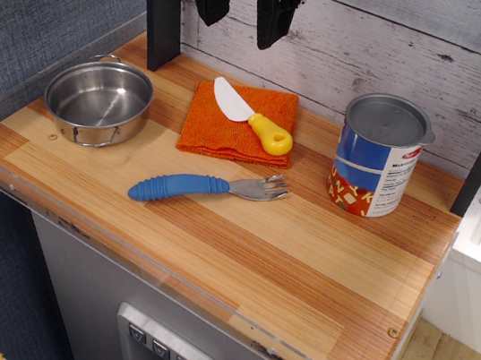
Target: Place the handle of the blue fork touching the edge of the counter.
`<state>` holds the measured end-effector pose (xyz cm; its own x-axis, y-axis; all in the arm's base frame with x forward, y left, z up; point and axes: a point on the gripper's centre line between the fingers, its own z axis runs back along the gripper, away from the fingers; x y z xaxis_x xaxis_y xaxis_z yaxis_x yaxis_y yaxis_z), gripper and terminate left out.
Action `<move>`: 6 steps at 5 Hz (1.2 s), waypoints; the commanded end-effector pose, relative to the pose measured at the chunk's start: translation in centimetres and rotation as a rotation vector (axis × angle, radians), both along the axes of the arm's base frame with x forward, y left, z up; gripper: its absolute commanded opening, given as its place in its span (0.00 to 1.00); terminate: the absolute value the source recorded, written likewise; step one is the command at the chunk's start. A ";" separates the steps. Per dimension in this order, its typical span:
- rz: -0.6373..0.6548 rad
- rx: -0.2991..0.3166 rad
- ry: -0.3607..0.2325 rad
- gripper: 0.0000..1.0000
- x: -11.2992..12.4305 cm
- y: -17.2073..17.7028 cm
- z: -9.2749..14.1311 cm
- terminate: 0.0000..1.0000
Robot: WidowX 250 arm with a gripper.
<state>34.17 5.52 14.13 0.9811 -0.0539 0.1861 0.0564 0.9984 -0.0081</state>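
The gripper grabs the fork by its blue handle close to the metal neck (209, 185) next, to set the ribbed end against the counter's edge.
The blue fork (208, 187) lies flat in the middle of the striped wooden counter (298, 279). Its ribbed blue handle (176, 188) points left and its silver tined head (262, 187) points right. The handle lies well inside the counter, apart from the front clear acrylic edge strip (164, 270). My gripper (242, 6) hangs high at the back, above the orange cloth, with its two black fingers apart and empty.
A steel pot (98, 101) stands at the back left. An orange cloth (239, 122) holds a white-bladed, yellow-handled knife (252, 116). A blue tin can (378, 155) stands at the right. A black post (163, 10) rises at the back.
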 end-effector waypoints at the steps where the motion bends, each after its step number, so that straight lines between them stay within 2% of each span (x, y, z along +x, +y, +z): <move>1: 0.000 0.000 0.000 1.00 0.0 0.0 0.0 0.00; 2: -0.119 0.017 0.036 1.00 -1.1 0.6 -1.1 0.00; 3: -0.258 0.053 0.033 1.00 -2.1 0.7 -1.9 0.00; 4: -0.426 0.110 0.071 1.00 -3.1 0.8 -4.1 0.00; 5: -0.536 0.094 0.068 1.00 -3.4 0.4 -6.8 0.00; 6: -0.636 0.126 0.082 1.00 -4.6 0.3 -8.6 0.00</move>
<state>28.92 5.44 4.50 0.7678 -0.6388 0.0492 0.6371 0.7693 0.0469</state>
